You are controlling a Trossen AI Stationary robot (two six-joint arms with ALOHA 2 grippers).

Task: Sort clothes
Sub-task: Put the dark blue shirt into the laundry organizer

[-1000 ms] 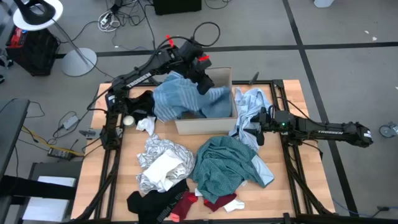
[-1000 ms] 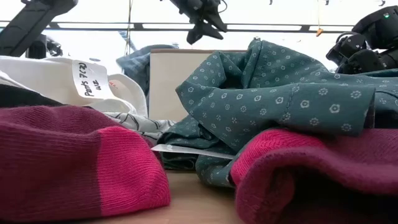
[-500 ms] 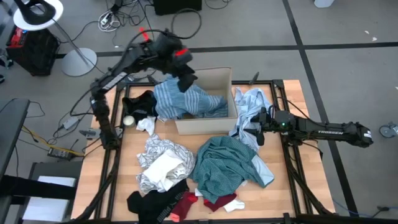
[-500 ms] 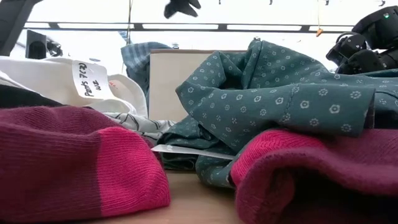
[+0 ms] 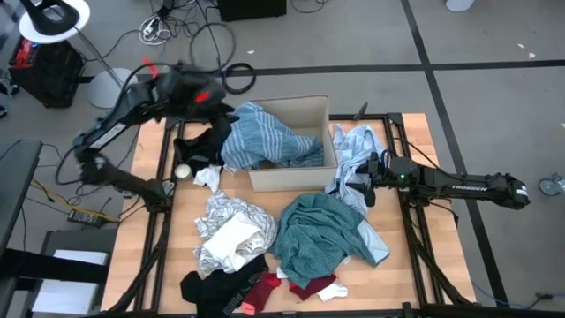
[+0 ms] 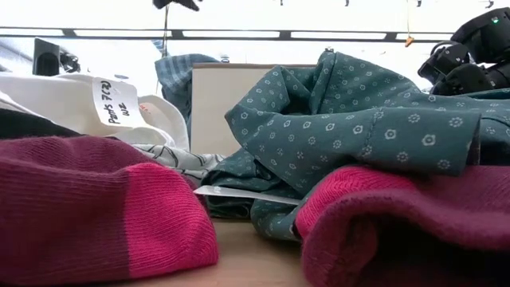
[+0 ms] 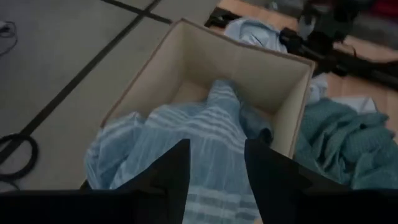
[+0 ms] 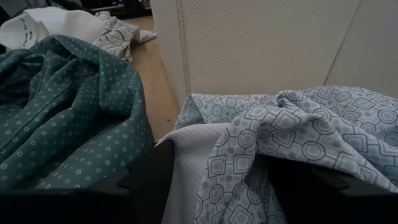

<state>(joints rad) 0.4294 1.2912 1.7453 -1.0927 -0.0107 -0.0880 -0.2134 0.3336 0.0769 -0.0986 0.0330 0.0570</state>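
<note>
My left gripper is to pinch the striped garment by its overhanging end [image 5: 242, 132] next. That end of the garment is bunched up outside the box [image 5: 305, 108], and the rest of the garment lies slack inside.
The blue striped garment [image 5: 265, 137] lies in the tan cardboard box [image 5: 305, 108] and hangs over its left wall; it fills the lower middle of the left wrist view [image 7: 205, 137]. My left gripper [image 5: 216, 102] is open and empty, above the table's far left corner, left of the box [image 7: 214, 168]. My right gripper [image 5: 365, 181] is open and low at the box's right side, with the pale blue patterned garment [image 8: 280, 124] lying between its fingers. The teal garment [image 5: 327, 230], the silvery white one [image 5: 229, 234], black pieces [image 5: 207, 146] and red socks [image 5: 309, 287] lie on the table. My right gripper has its open fingers [image 8: 149, 177] on either side of a fold of the pale blue garment [image 8: 224, 155], which lies on the table against the box's right wall. I cannot tell whether the fingers touch it.
The box stands at the table's far middle. A small pale ball [image 5: 182, 171] lies by the black garment at the left. Clothes cover most of the table's middle and near part. Cables and a lamp base [image 5: 110, 87] lie on the floor beyond the table's far left.
My left gripper has risen and swung from above the box toward the table's far left corner. The blue striped garment has stayed behind, settling flatter in the box and over its left wall. My right arm has kept still.
</note>
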